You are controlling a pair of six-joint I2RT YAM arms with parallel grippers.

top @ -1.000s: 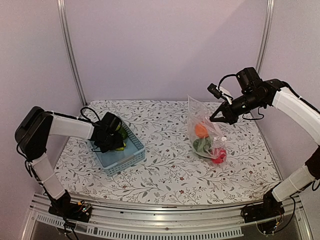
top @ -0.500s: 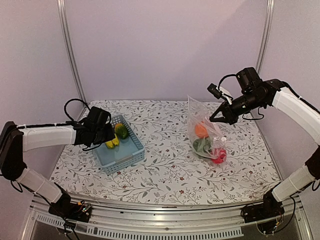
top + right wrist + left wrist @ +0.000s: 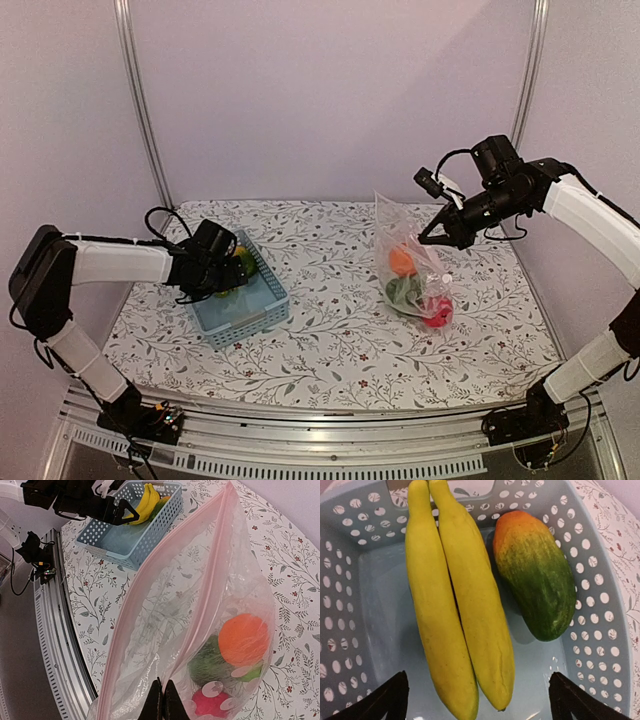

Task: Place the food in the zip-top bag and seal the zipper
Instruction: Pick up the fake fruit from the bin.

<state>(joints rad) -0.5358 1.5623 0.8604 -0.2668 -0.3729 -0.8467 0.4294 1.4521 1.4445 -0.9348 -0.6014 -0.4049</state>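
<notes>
My left gripper's fingers are still above the banana's sides, so it is too early to close. My left gripper comes down, and then closes on the banana.
My right gripper (image 3: pixel 163 696) is shut on the pinkish zipper (image 3: pixel 207 587) edge of the clear zip-top bag (image 3: pixel 410 262) and holds its mouth up and open. Inside the bag lie an orange (image 3: pixel 244 640), dark green pieces (image 3: pixel 207 664) and a pinkish-red ball (image 3: pixel 210 704). My left gripper (image 3: pixel 477 702) is open above the light blue basket (image 3: pixel 245 305), its fingertips (image 3: pixel 385 700) either side of the yellow banana (image 3: pixel 457 600). The orange-green mango (image 3: pixel 535 572) lies beside the banana in the basket.
The basket stands at the left of the floral tablecloth (image 3: pixel 330 340), the bag at the right. A metal rail (image 3: pixel 300 425) runs along the near table edge. Purple walls close the back and sides.
My left arm has risen a little over the basket, now low above the banana. The right gripper and the bag have not moved.
</notes>
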